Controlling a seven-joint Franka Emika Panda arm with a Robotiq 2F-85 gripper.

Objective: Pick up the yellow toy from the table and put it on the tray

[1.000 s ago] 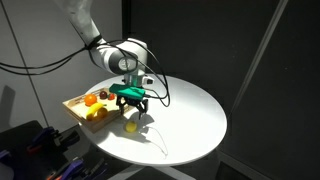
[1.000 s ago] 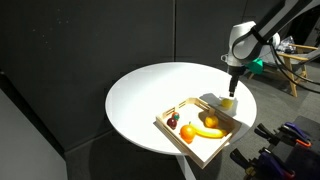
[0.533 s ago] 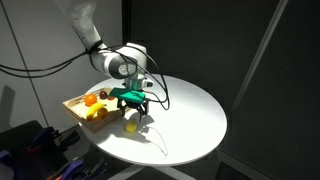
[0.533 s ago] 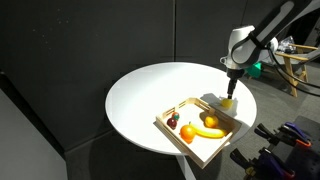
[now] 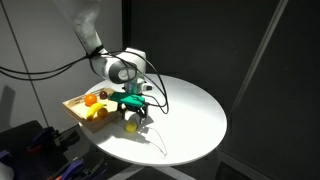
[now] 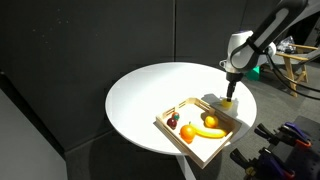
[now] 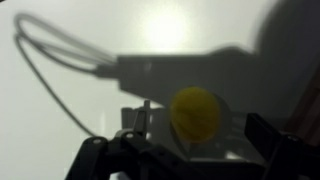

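The yellow toy [image 5: 131,126] [image 7: 195,113] is between my open fingers, but they are above it in an exterior view. My gripper would miss if it closed now, so it should move down first and then close.
The yellow toy [image 5: 131,126] [image 6: 230,102] is a small round ball on the white table [image 5: 190,110] [image 6: 150,95], just beside the wooden tray [image 5: 75,106] [image 6: 165,127]. My gripper [image 5: 131,116] [image 6: 231,93] hangs right over the ball, pointing down, open. In the wrist view the yellow toy [image 7: 195,113] lies in shadow between the two dark fingers of the gripper [image 7: 182,142], which stand apart on either side without touching it.
In the tray lie an orange round toy [image 6: 187,132], a banana-like toy [image 6: 208,131], a dark red fruit [image 6: 172,123] and another orange piece [image 6: 211,121]. The shadow of the arm's thin cable [image 5: 160,140] trails over the table near its edge. Dark gear [image 6: 285,140] stands beside the table.
The gripper has sunk a little closer to the yellow toy, still open. The toy and the tray have not moved.
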